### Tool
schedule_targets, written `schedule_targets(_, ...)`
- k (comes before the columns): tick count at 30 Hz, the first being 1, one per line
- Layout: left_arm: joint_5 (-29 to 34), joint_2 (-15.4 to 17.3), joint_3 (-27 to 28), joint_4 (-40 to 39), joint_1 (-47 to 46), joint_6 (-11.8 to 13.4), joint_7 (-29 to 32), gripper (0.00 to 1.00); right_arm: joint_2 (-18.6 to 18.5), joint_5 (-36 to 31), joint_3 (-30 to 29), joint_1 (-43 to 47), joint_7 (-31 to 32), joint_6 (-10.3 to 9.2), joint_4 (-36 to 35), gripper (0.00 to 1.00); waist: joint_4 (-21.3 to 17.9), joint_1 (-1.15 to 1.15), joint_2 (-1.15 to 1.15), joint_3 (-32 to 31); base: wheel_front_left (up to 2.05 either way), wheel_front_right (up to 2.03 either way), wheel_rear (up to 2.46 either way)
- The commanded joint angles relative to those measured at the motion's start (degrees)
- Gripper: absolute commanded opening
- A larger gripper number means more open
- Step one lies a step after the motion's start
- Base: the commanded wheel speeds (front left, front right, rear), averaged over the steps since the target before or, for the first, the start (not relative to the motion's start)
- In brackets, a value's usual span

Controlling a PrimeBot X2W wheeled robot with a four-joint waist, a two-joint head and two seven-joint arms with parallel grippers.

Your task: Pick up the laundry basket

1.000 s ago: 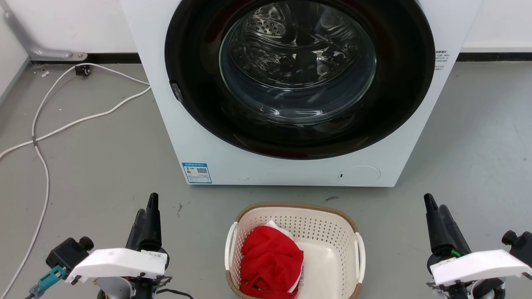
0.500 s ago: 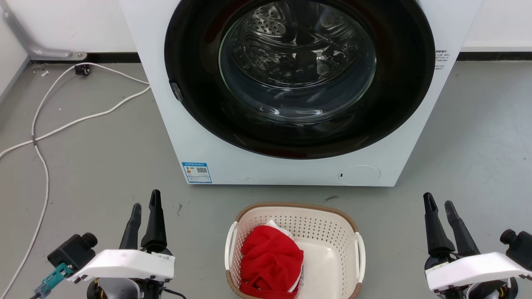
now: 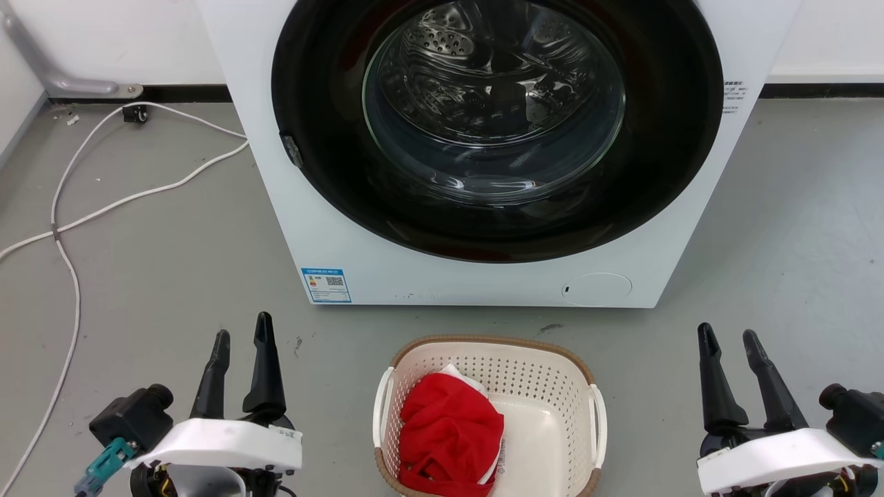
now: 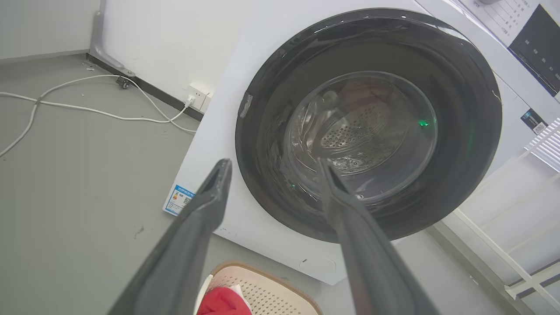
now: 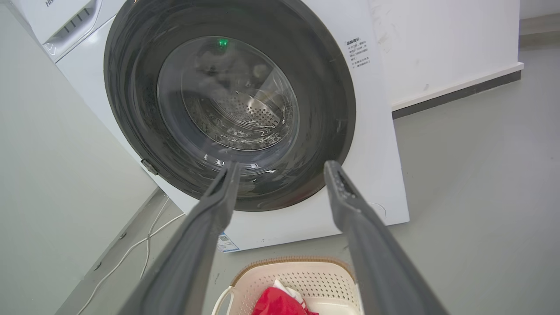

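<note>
My left gripper should next grab its slim white side handle (image 3: 382, 407) to pick up the laundry basket; the basket's body is far wider than my open fingers.
The cream-white laundry basket (image 3: 545, 386) with a brown rim and white side handles sits on the grey floor at the bottom centre of the head view, holding a red cloth (image 3: 449, 435). Its far rim also peeks into the left wrist view (image 4: 267, 284) and the right wrist view (image 5: 297, 271). My left gripper (image 3: 242, 337) stands open well to the basket's left, nothing between its fingers. My right gripper (image 3: 726, 334) stands open well to the basket's right, also empty. Both point up toward the washer.
A white washing machine (image 3: 359, 255) with a dark round door stands just behind the basket. White cables (image 3: 138, 197) trail over the floor at the left. A white rack (image 4: 516, 245) stands to the right of the washer.
Both grippers went from nearly shut to open. The left one shifted slightly right, the right one slightly left. The basket stayed put.
</note>
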Motion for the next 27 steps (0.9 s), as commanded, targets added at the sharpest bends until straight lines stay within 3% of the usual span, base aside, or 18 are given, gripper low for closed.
schedule_targets(1,1.96,0.15,-0.26,-1.08,0.25,0.19,-0.63,1.00,-0.25,-2.12,0.10,0.25,-0.64,0.00,-1.12,1.00,0.01,0.00,0.00,0.03,0.00,0.00,0.00)
schedule_targets(27,15.95,0.14,-1.28,-2.78,2.13,1.87,-4.18,1.00,-0.30,-17.65,1.16,2.60,-4.22,0.00,-3.83,1.00,-0.26,0.00,0.00,0.36,0.00,0.00,0.00)
